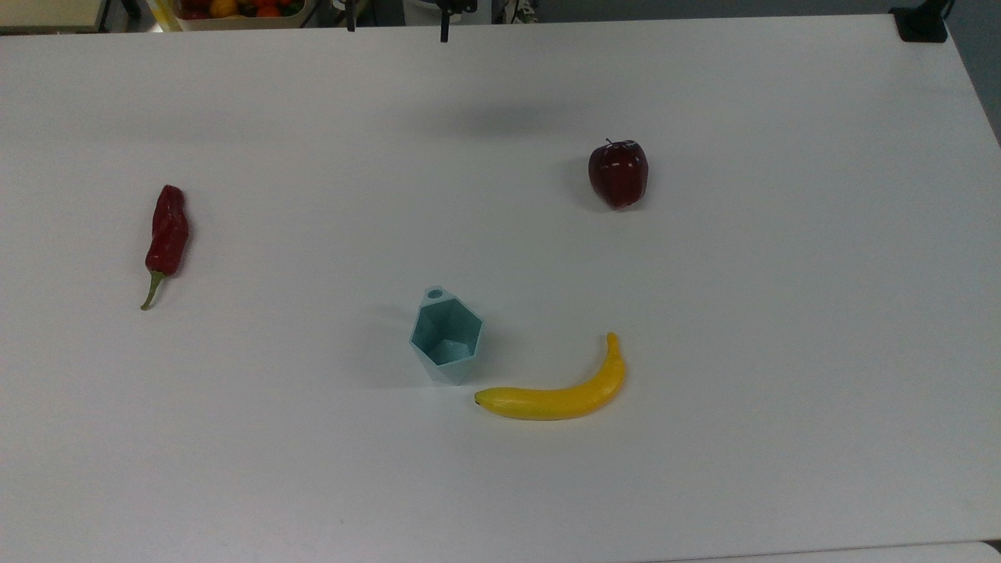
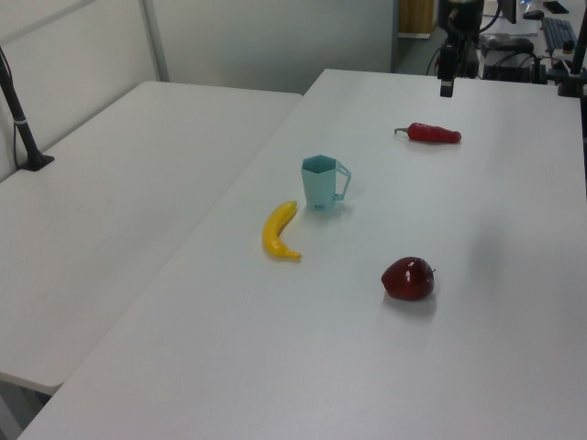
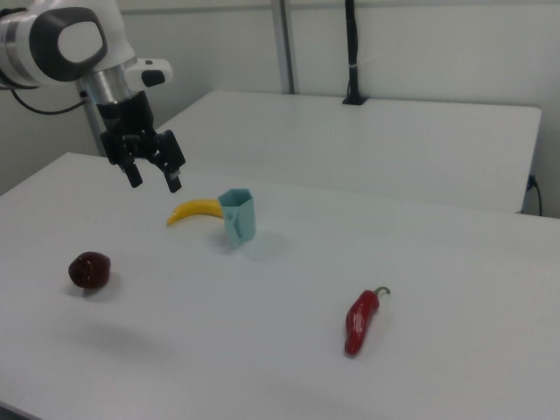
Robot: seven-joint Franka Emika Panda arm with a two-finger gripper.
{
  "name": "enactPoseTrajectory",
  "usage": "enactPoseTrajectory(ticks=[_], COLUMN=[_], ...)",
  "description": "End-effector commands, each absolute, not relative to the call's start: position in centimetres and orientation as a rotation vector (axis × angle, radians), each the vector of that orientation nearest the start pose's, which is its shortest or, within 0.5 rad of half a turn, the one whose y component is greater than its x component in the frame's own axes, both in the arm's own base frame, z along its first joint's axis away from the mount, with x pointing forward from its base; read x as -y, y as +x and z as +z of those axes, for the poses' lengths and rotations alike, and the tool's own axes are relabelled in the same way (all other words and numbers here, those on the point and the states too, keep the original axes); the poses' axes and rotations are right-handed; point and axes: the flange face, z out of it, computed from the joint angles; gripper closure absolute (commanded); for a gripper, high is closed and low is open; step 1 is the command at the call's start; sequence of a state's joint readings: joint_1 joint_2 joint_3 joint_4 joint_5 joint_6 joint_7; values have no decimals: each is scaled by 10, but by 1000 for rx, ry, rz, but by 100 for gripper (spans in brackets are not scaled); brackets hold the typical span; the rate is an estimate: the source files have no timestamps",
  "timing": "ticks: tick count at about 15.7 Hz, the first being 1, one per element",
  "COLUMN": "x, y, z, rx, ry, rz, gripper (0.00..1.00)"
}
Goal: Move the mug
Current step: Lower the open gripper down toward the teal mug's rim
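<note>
I need to move the mug across the white table, so next I should grab the teal mug by its handle (image 2: 345,181) with my gripper.
The pale teal hexagonal mug (image 1: 446,338) stands upright on the white table (image 1: 782,391), its holed handle tab toward the top view's upper edge. In the left view the mug (image 2: 321,182) sits mid-table, and in the right view the mug (image 3: 238,214) stands just right of the banana. My gripper (image 3: 153,178) hangs open in the air, up and to the right view's left of the mug, with nothing between its fingers. Its two fingertips (image 1: 444,33) reach in at the far table edge in the top view, well away from the mug.
A yellow banana (image 1: 557,392) lies close to the mug on the top view's right. A dark red apple (image 1: 618,173) sits further back on the right, and a red chili (image 1: 166,237) lies far left. A bin of produce (image 1: 235,12) stands beyond the far edge. A second table (image 2: 110,229) adjoins.
</note>
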State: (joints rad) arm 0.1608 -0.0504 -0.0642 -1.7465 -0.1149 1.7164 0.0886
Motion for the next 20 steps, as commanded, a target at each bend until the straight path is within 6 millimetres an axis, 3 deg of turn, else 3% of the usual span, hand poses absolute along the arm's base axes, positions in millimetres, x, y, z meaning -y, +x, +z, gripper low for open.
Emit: enactPoseTrajectory(ticks=[1, 7, 11, 16, 17, 20], x=[-40, -41, -30, -26, -28, -35], y=[544, 552, 572, 621, 635, 659], z=[580, 573, 576, 543, 527, 499], rx=[18, 116, 146, 245, 242, 240], ry=[-3218, -3214, -3196, -3168, -3159, -3149], rz=[-33, -41, -194, -157, -167, -286], gripper=[0, 0, 0, 0, 0, 0])
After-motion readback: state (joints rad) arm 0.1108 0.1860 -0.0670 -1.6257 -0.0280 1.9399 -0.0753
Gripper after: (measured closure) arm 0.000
